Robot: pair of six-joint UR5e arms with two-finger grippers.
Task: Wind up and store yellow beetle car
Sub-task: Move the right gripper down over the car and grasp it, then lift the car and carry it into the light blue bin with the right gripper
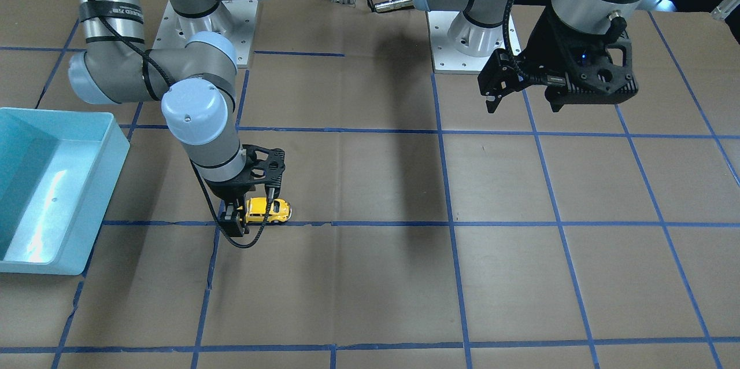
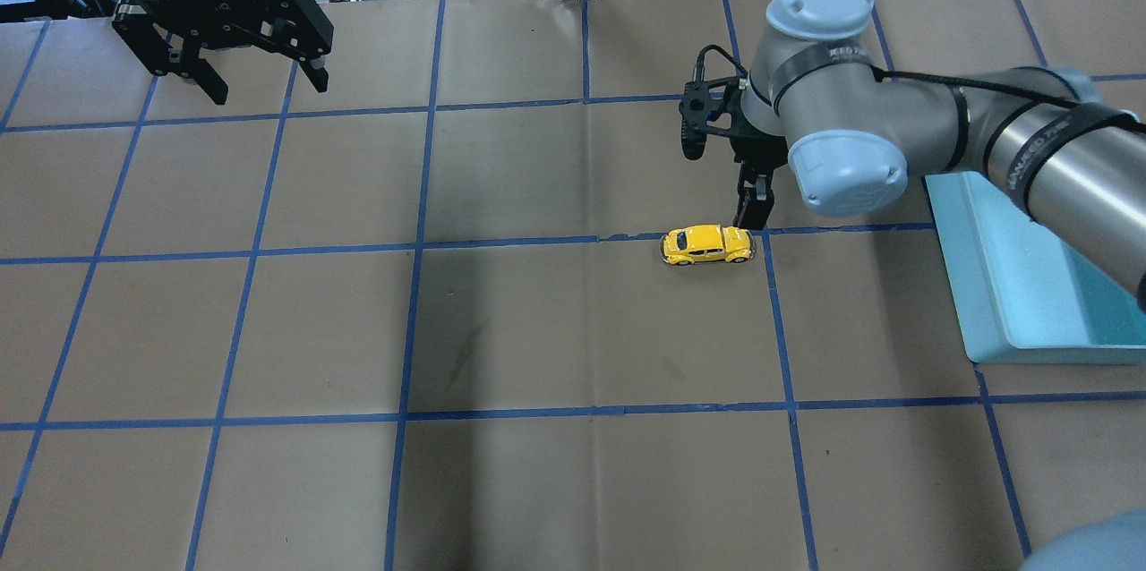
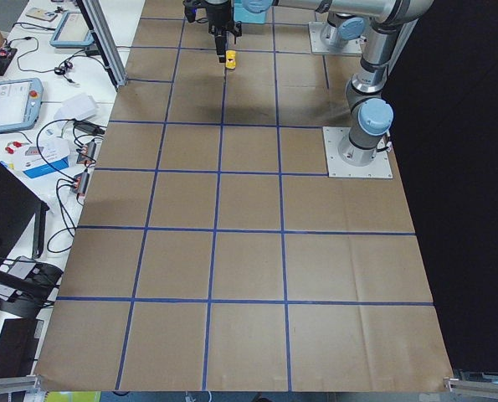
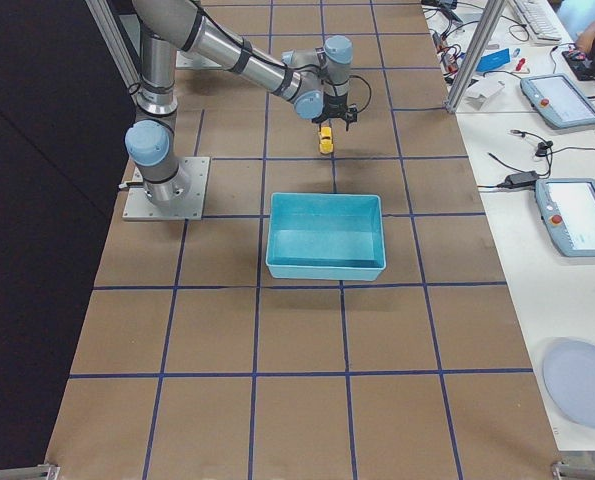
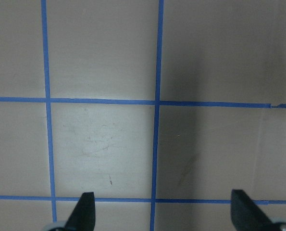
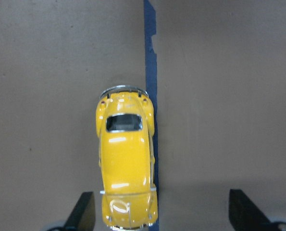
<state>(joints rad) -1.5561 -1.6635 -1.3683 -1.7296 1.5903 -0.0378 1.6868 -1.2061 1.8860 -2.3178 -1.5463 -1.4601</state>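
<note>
I should wind up and store the yellow beetle car, so next I should use my right gripper to grab it across its cabin body (image 1: 265,208) (image 6: 125,163).
The yellow beetle car (image 2: 707,244) stands on its wheels on the brown table, along a blue tape line; it also shows in the front view (image 1: 270,210) and the right wrist view (image 6: 127,159). My right gripper (image 2: 752,213) is open and low at the car's end nearest the bin. In the right wrist view my right gripper (image 6: 164,216) has that end of the car between its spread fingers (image 6: 85,214), off towards one finger, not touching. My left gripper (image 2: 246,74) is open and empty, raised at the far left; only bare table lies under it in the left wrist view (image 5: 162,214).
A light blue bin (image 2: 949,267) stands on the table to the right of the car; it also shows in the front view (image 1: 118,143) and the right side view (image 4: 325,268). Blue tape lines grid the table. The arm bases are bolted at the table's robot side.
</note>
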